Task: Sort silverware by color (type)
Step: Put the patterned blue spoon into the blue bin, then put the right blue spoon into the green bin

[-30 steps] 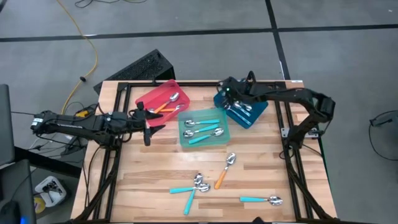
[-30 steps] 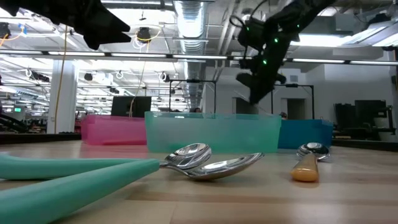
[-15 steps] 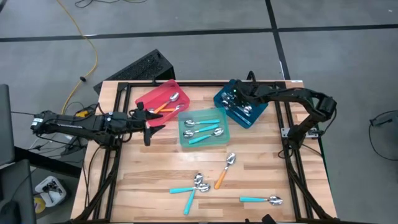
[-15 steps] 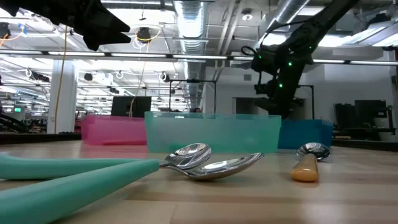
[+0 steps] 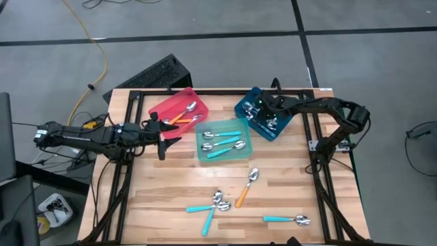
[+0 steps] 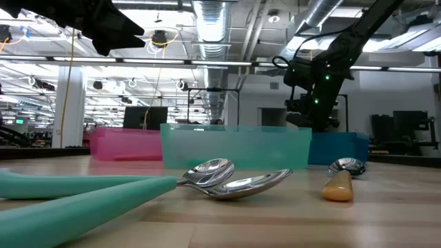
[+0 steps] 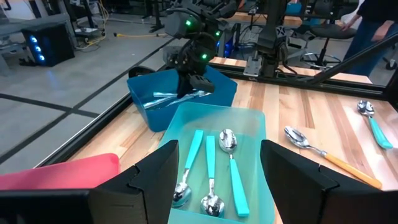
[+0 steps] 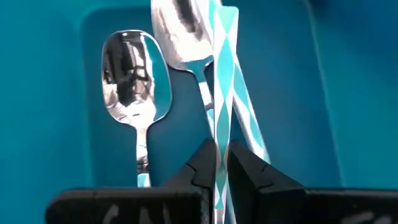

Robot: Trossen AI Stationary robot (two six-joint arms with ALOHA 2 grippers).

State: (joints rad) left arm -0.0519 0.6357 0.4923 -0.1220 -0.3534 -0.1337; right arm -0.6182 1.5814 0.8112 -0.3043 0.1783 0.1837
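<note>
I should open my right gripper now: the patterned handle [image 8: 224,87] is down inside the blue tray [image 8: 286,124] beside other spoons, so the spoon would settle.
My right gripper [image 5: 263,113] reaches down into the blue tray [image 5: 240,108] at the far right, shut on a spoon with a pale blue and white patterned handle [image 8: 222,93]. Other spoons [image 8: 135,74] lie on the tray's floor beneath it. The teal tray [image 5: 201,154] holds three teal-handled spoons [image 7: 211,168]. The red tray [image 5: 162,109] holds orange-handled spoons [image 5: 183,115]. More silverware lies loose on the table near the front: an orange spoon [image 5: 247,184] and teal spoons [image 5: 205,209]. My left gripper [image 5: 164,138] hovers open beside the red tray, holding nothing. My right gripper pinches the patterned handle [image 8: 219,163] between its two fingers. The handle lies along the fingers and sticks out past them toward the tray floor. The fingers slant steeply down from the table's right side. Whether the spoon's lower end touches the tray I cannot tell.
The three trays stand close together along the far half of the table. A teal spoon [image 5: 285,219] lies near the front right. Bare wood shows between the trays and the loose spoons. A black frame edges the table.
My right gripper has sunk into the blue tray and shifted a little toward the table's right edge, tipping more steeply down, with the patterned spoon still between its fingers. Most of the drop came early in the second.
</note>
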